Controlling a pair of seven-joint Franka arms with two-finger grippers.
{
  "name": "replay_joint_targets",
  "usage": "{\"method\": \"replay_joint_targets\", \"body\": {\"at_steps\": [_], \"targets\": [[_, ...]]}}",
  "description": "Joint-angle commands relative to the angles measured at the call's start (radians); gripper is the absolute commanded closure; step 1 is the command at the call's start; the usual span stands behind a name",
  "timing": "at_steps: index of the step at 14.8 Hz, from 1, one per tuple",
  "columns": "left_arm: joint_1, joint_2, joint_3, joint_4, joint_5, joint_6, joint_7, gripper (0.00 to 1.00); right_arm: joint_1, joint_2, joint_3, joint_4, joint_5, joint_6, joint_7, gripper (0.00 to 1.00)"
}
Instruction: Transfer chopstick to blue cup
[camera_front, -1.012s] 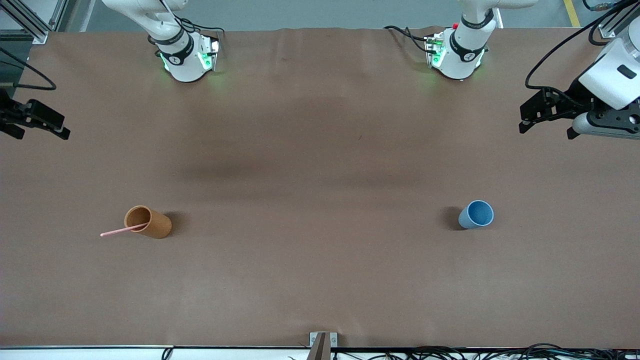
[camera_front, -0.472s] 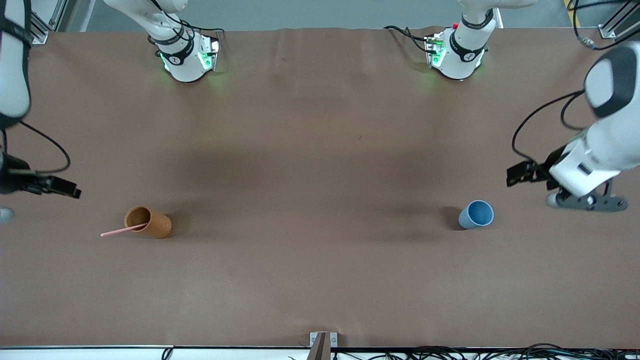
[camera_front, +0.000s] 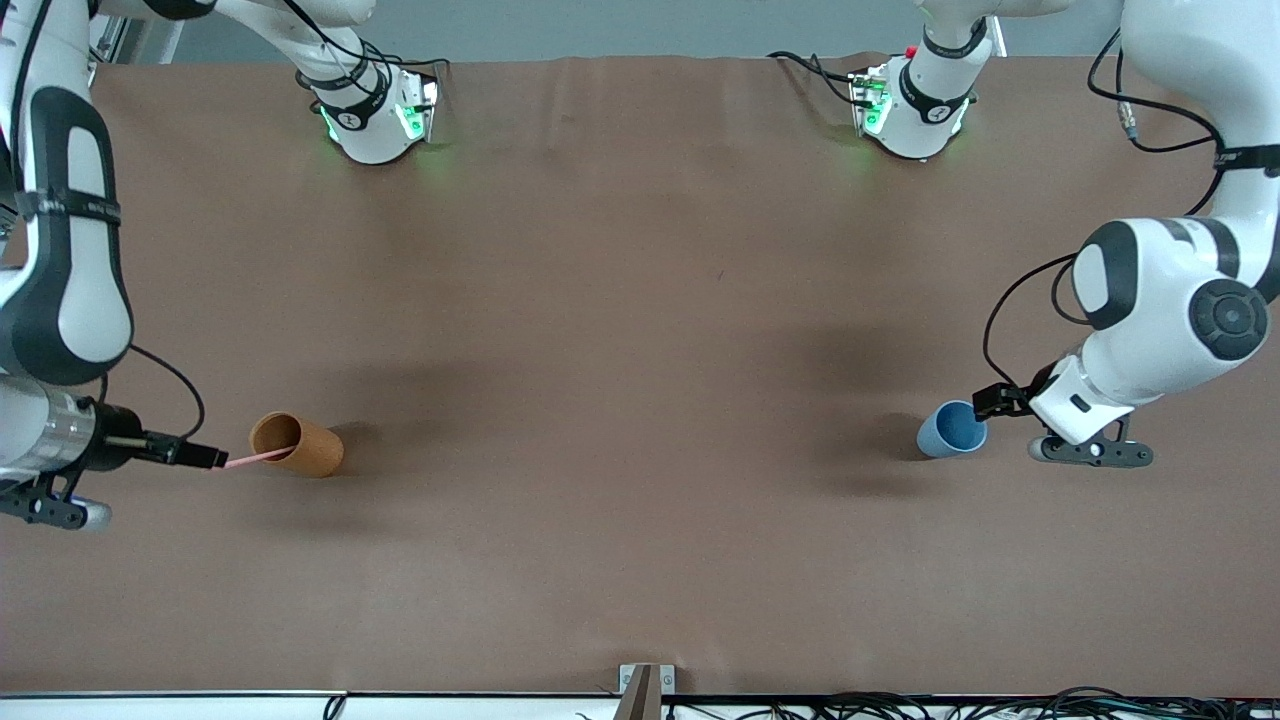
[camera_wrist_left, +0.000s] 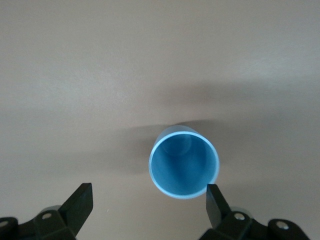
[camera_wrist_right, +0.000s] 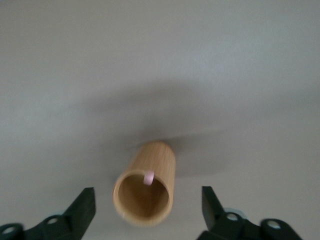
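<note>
My left gripper grabs the blue cup by its rim next, so that the blue cup's opening stays free to receive the chopstick.
The pale pink chopstick leans in the orange-brown cup, its top end sticking out toward the right arm's end of the table. My right gripper is open above that top end. In the right wrist view the chopstick shows end on at the orange-brown cup's rim, and the right gripper is open and empty. The blue cup stands upright and empty. My left gripper is over its rim. In the left wrist view the left gripper is open beside the blue cup.
The brown table cloth covers the whole table. The two arm bases stand along the edge farthest from the front camera. A small metal bracket sits at the table's nearest edge.
Both arms have swung in and down from the table's ends. The right gripper has come to the chopstick's top end. The left gripper has come to the blue cup.
</note>
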Motion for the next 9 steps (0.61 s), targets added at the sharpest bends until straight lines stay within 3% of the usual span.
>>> {"method": "replay_joint_targets", "body": {"at_steps": [1,3,4,7,9], "targets": [[-0.003,0.059,0.005,-0.007,0.005,0.075,-0.007,0.0,-0.017,0.044,0.009,0.052,0.019,0.004,0.028,0.22],[-0.004,0.088,0.005,-0.002,-0.004,0.092,-0.023,0.01,-0.017,0.055,0.009,0.05,0.019,0.031,0.034,0.33],[-0.006,0.1,0.005,-0.007,-0.008,0.113,-0.029,0.08,-0.018,0.055,0.009,0.05,0.022,0.031,0.034,0.4],[-0.004,0.123,0.005,-0.008,-0.036,0.13,-0.035,0.46,-0.034,0.053,0.012,0.044,0.054,0.022,0.031,0.8],[-0.009,0.127,0.007,-0.011,-0.034,0.138,-0.035,0.84,-0.035,0.052,0.012,0.043,0.097,0.017,0.031,0.85]]}}
